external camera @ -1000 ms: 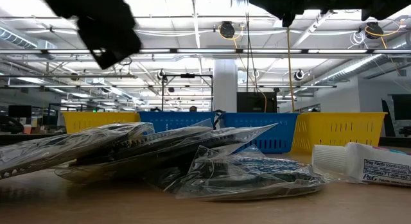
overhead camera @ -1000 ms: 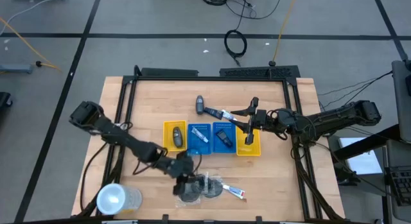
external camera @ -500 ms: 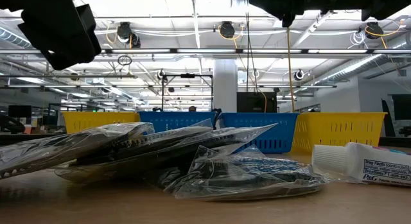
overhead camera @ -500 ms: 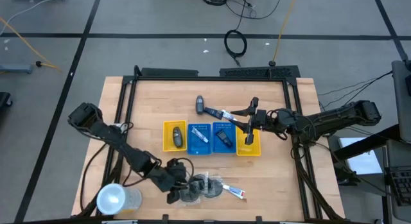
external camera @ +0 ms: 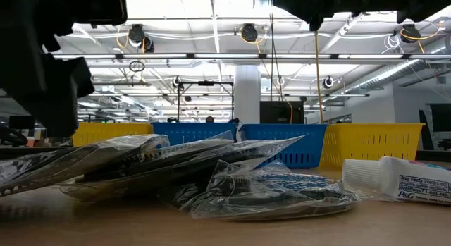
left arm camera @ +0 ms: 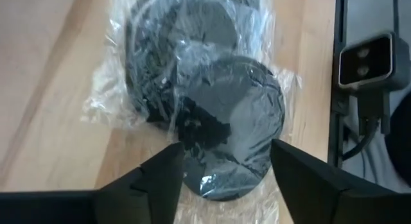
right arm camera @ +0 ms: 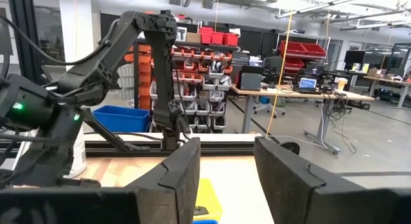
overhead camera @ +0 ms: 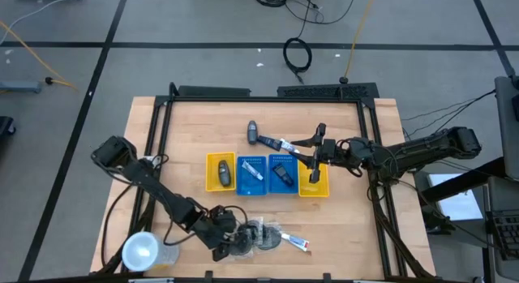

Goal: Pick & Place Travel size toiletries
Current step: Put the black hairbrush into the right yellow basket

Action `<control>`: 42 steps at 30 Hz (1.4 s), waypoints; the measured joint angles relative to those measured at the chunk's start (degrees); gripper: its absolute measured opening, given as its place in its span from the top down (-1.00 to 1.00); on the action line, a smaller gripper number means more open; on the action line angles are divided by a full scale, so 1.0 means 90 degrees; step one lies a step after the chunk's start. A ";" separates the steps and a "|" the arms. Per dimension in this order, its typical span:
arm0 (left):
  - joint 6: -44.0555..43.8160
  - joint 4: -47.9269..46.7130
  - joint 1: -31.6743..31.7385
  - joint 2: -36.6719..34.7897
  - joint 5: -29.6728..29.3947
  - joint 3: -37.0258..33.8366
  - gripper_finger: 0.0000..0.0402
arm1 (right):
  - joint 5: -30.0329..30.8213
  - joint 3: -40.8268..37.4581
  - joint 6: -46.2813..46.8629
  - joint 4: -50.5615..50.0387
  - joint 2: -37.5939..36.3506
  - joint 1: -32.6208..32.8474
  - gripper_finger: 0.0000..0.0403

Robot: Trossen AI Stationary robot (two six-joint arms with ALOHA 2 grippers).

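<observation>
The black hairbrush [left arm camera: 234, 124] needs to go in a tray, and for that my left gripper should grab the clear bag by its loose edge [left arm camera: 239, 208].
Black round hairbrushes in clear bags [overhead camera: 253, 234] lie flat on the table near its near edge, and they also show in the low view [external camera: 162, 168]. My left gripper [overhead camera: 232, 238] is open, pointing down over them. In the left wrist view its fingers [left arm camera: 223, 147] stand on either side of the nearest bagged hairbrush [left arm camera: 250, 115], with no contact showing. A white tube [overhead camera: 297, 243] lies beside the hairbrushes. My right gripper [overhead camera: 315, 161] is open [right arm camera: 226, 147] and waits above the right yellow tray [overhead camera: 315, 188]. A dark bottle [overhead camera: 253, 134] and a tube [overhead camera: 281, 143] lie beyond the trays.
A row of slotted trays, yellow [overhead camera: 212, 173], blue [overhead camera: 244, 179], blue [overhead camera: 281, 186] and yellow, crosses the table's middle, and some hold small items. A white round bucket [overhead camera: 144, 251] stands at the near left corner. Bare wood lies to the left and right of the trays.
My left gripper has moved toward the table's near edge and a little left, and has come down toward the bagged hairbrushes. The hairbrushes and the tube have stayed where they were.
</observation>
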 joint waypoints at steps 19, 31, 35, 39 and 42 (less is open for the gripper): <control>-0.0093 -0.0186 0.0118 0.0578 0.0066 0.0006 -0.27 | 0.0000 0.0000 0.0000 -0.0012 0.0000 0.0002 0.31; 0.0442 0.0284 0.0146 0.0727 0.0052 0.0002 -0.24 | -0.0002 0.0000 0.0002 -0.0061 0.0000 0.0002 0.31; 0.0325 0.0095 0.0154 0.0749 0.0114 0.0002 -0.02 | 0.0000 0.0000 0.0002 -0.0071 0.0000 0.0002 0.31; 0.0480 0.0148 0.0178 0.0749 0.0235 0.0005 0.40 | 0.0000 0.0000 0.0002 -0.0107 0.0000 0.0002 0.31; 0.0686 0.0245 0.0189 0.0753 0.0390 0.0000 0.79 | 0.0000 0.0000 0.0002 -0.0115 0.0000 0.0002 0.31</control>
